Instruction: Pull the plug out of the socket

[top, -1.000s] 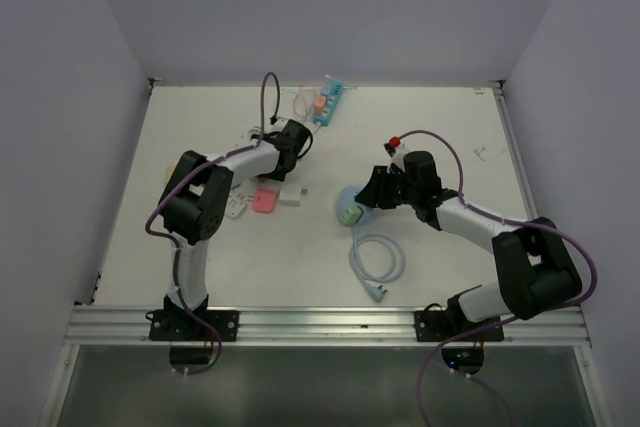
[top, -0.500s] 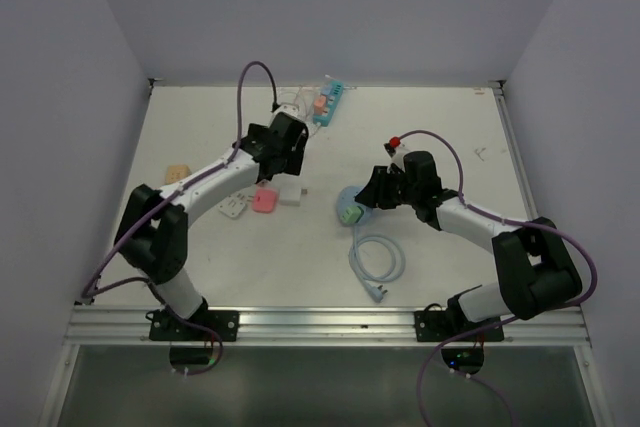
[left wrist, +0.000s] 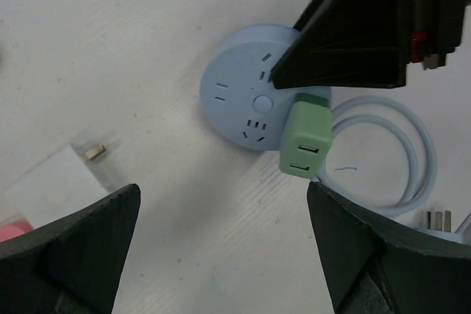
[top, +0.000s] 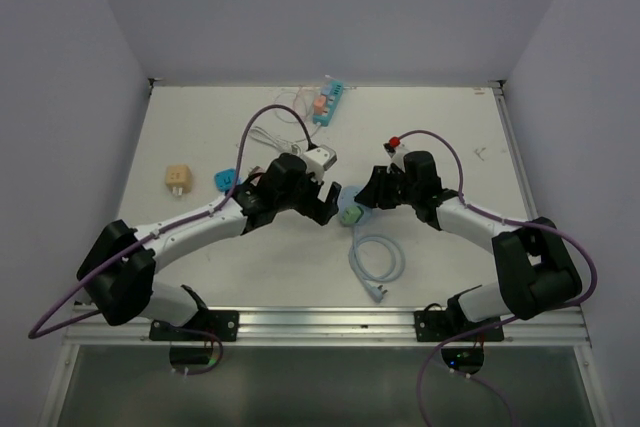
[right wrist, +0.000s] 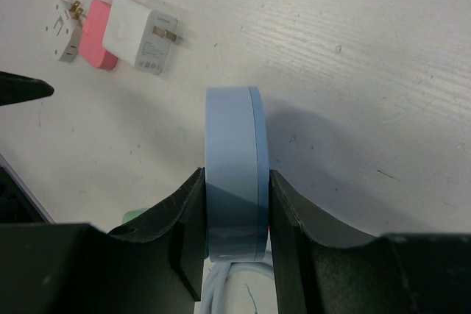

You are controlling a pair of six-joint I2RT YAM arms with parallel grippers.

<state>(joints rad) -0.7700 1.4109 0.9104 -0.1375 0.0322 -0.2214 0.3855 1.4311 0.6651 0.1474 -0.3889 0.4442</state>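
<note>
The slotted end of the green plug [top: 350,215] is facing me. My left gripper will next grab the plug by its opposite sides to pull it straight off the socket.
The round light-blue socket [top: 353,201] stands on edge on the table, with a green plug [top: 350,215] seated in its face. My right gripper [right wrist: 235,204] is shut on the socket [right wrist: 234,174], one finger on each flat side. In the left wrist view the socket [left wrist: 246,97] and the green plug [left wrist: 305,141] lie ahead of my left gripper [left wrist: 223,189], which is open and empty, short of the plug. In the top view the left gripper [top: 323,203] sits just left of the socket.
The socket's light-blue cable [top: 375,262] lies coiled in front of it. A white adapter [left wrist: 55,182] and a pink one [right wrist: 96,38] lie to the left. A tan adapter [top: 178,178], a blue one [top: 226,180] and a teal power strip [top: 328,102] lie farther back.
My left arm has swung from the back left of the table forward and right; its open gripper is now beside the socket. The right arm has held still on the socket.
</note>
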